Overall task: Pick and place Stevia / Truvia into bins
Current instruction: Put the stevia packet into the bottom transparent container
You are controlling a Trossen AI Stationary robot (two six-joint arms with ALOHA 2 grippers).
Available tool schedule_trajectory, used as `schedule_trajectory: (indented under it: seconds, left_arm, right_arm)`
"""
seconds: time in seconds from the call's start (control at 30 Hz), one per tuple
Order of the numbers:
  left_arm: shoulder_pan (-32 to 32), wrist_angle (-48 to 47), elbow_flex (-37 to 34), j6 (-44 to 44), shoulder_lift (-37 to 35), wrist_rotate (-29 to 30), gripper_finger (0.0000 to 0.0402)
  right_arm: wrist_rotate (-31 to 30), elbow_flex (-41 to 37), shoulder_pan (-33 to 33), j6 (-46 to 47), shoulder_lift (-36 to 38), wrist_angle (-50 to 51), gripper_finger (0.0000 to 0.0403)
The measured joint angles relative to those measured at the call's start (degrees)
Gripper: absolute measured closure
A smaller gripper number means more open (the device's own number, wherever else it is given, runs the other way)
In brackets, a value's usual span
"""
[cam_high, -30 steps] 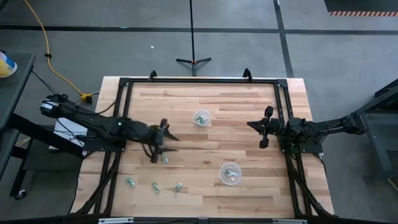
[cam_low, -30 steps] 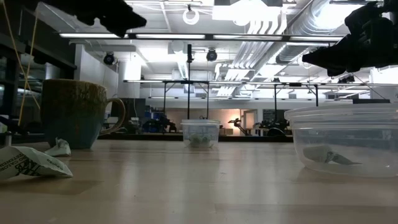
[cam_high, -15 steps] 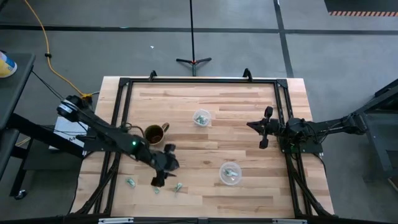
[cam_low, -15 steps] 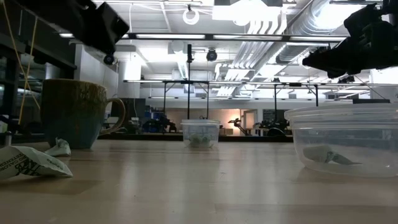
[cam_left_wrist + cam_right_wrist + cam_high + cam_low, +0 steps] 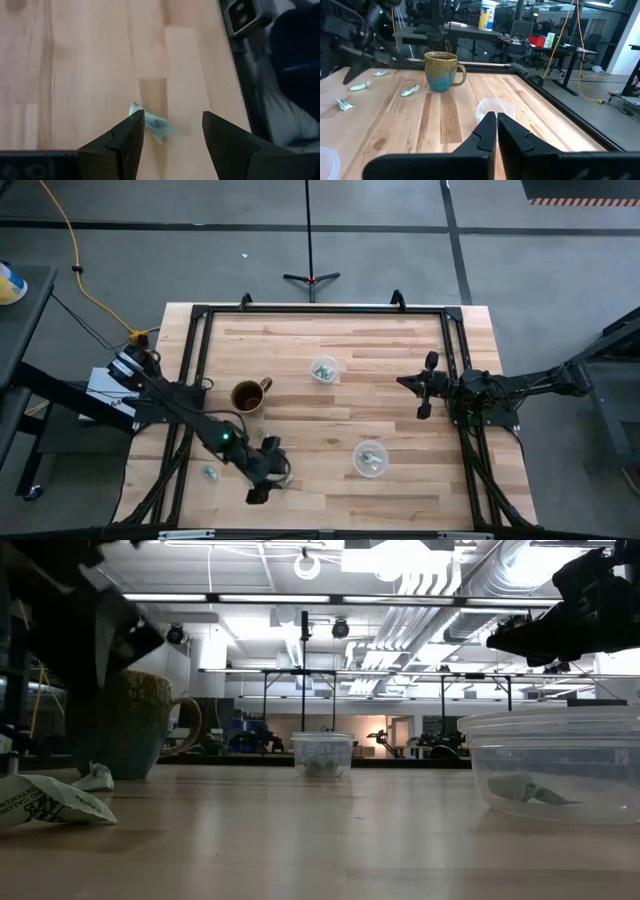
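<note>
The left gripper takes hold of the green-and-white packet (image 5: 137,111) by its middle next, to sort the Stevia into a bin.
My left gripper (image 5: 268,480) is open and hangs low over the table's near left part. In the left wrist view its fingers (image 5: 172,127) stand on either side of a pale green-and-white packet (image 5: 152,125) that lies flat on the wood, close to one finger. Another packet (image 5: 209,473) lies to its left. Two clear cups hold packets: one mid-table (image 5: 323,368), one near the front right (image 5: 370,458). My right gripper (image 5: 425,390) is shut and waits above the table's right side, with the mid-table cup (image 5: 495,107) ahead of it.
A brown-gold handled mug (image 5: 247,395) stands left of centre, behind my left gripper. In the right wrist view several loose packets (image 5: 360,86) lie to the left of the mug (image 5: 442,71). A black frame (image 5: 190,360) runs round the table's edges. Bare wood lies between the two cups.
My left gripper has moved from beside the mug toward the table's near edge and come down over the packets there. The mug, covered by the arm a second ago, now shows. The right arm has kept still.
</note>
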State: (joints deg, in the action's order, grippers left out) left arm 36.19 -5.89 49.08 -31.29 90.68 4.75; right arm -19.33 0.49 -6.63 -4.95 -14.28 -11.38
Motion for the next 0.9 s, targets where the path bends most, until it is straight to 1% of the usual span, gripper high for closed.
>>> schedule_trajectory:
  seconds: [0.2, 0.37, 0.57, 0.73, 0.83, 0.9]
  left_arm:
    - [-0.18, 0.89, 0.02, -5.05, 4.45, 0.31, 0.0167]
    - [-0.16, 2.81, 0.02, -5.33, 8.20, 0.49, 0.0167]
    - [-0.16, 3.47, 0.04, -8.67, 9.85, 0.80, 0.0167]
    - [-0.07, 3.80, 0.13, -8.65, 10.75, 3.38, 0.0169]
    - [-0.12, 3.87, 0.26, -8.65, 11.68, 3.98, 0.0185]
    - [-0.15, 3.63, 0.24, -8.63, 12.19, 3.55, 0.0208]
  right_arm:
    - [0.00, 0.00, 0.00, 0.00, 0.02, 0.00, 0.0400]
    - [-0.01, 0.00, 0.00, 0.00, 0.00, 0.00, 0.0399]
    - [-0.01, -0.01, 0.00, 0.00, 0.00, 0.07, 0.0402]
    - [0.00, -0.02, 0.00, 0.00, 0.00, 0.61, 0.0396]
    - [0.00, -0.02, 0.00, 0.00, 0.01, 0.84, 0.0397]
    - [0.00, -0.02, 0.00, 0.00, 0.00, 0.93, 0.0400]
